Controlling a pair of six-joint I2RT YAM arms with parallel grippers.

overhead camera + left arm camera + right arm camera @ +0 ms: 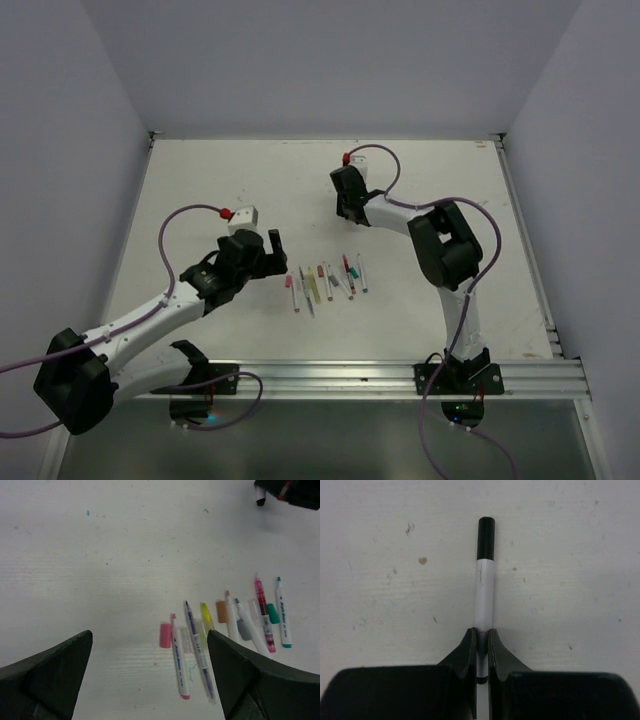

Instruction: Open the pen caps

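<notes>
The black cap at the pen's far end [261, 502] is for my left gripper to grab to open the pen, and the pen's white body is for my right gripper.
Several uncapped white-barrelled pens [325, 280] lie in a row mid-table with loose caps among them. In the left wrist view I see a pink cap [165, 635], an orange cap [221, 611], a grey cap [243, 629] and a green cap [273, 613] beside the pens [178, 655]. My left gripper [280, 255] [150, 680] is open and empty, hovering just left of the row. My right gripper [347, 212] [480, 640] is shut on a white pen [484, 595] with a black cap [486, 537] at its far end, held above the table behind the row.
The right gripper with its pen's black end [260, 500] shows at the top right of the left wrist view. The white table [250, 180] carries small marks. Walls close in left, right and back. A metal rail [400, 375] runs along the near edge.
</notes>
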